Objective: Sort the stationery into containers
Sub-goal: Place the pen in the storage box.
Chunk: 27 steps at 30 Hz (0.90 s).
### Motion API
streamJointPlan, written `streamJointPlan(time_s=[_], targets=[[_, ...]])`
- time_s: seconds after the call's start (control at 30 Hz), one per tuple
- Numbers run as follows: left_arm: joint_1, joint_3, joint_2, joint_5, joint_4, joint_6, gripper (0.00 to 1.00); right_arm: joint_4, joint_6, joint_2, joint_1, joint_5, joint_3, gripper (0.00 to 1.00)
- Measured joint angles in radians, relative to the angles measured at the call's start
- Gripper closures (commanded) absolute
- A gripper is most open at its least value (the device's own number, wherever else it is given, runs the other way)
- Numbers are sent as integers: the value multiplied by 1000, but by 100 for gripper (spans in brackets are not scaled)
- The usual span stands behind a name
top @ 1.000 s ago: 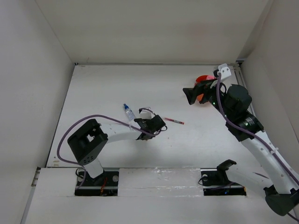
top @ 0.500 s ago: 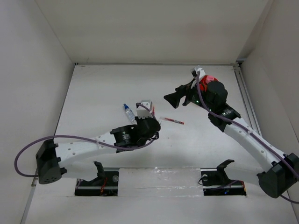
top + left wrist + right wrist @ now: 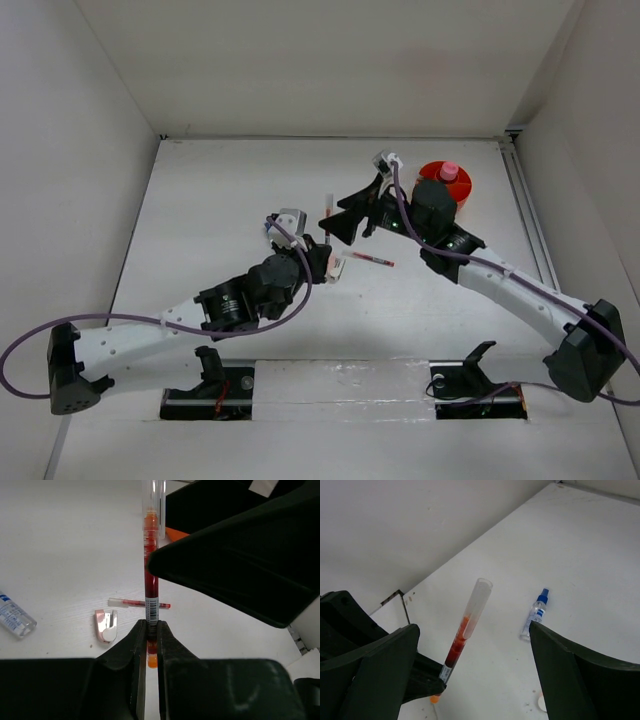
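Note:
My right gripper takes the red pen by its clear end [image 3: 329,204] next, so the red end stays free to go into the orange tub.
My left gripper [image 3: 325,262] is shut on the lower end of a red pen [image 3: 327,213] and holds it upright above the table; the grip shows in the left wrist view [image 3: 151,630]. My right gripper [image 3: 342,228] is open, with its fingers on either side of the pen's upper part [image 3: 464,632] and not touching it. A second red pen [image 3: 372,260] lies on the table. The round orange tub [image 3: 432,172] stands at the back right with a pink-capped tube [image 3: 449,171] in it. A clear blue-capped tube [image 3: 536,612] lies on the table.
A small white and pink piece [image 3: 106,625] lies beside the second red pen [image 3: 137,603]. White walls close in the table on three sides. The blue-capped tube [image 3: 14,620] lies left of the left gripper.
My left arm has risen to the left and lifted the red pen upright. My right arm has swung left from over the orange tub to the pen, uncovering the tub.

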Motion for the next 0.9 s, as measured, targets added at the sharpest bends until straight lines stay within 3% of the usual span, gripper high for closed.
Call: streamJointPlan(time_s=[0.2,0.23,0.3,0.33,0.4,0.47,0.53,0.57,0.6,0.67,0.73,0.9], targets=[[0,-34,-24,42,35,24,100,13,21,54,21,0,3,20],[0,-34,-26,49,37,27,100,16,24,60,22,0,5,32],[0,-34,-30,58,45,33,100,32,32,72,22,-1,6,46],[0,-35,-31,60,50,36,100,42,41,77,22,-3,6,62],[0,-35,-32,62,50,42,100,60,63,84,22,-19,6,78],[0,-44,-30,63,53,48,100,76,92,84,32,-47,13,100],[1,-52,-29,62,58,49,99,81,87,84,54,-59,21,100],[0,-52,-29,57,59,51,85,82,89,85,53,-61,21,100],[-1,-52,-29,56,58,53,53,80,89,85,51,-62,21,100],[0,-52,-27,48,53,53,23,81,87,87,51,-61,21,100],[0,-51,-27,36,43,48,0,82,84,88,46,-61,22,100],[0,-42,-27,18,-17,34,0,82,29,99,-17,-71,42,100]])
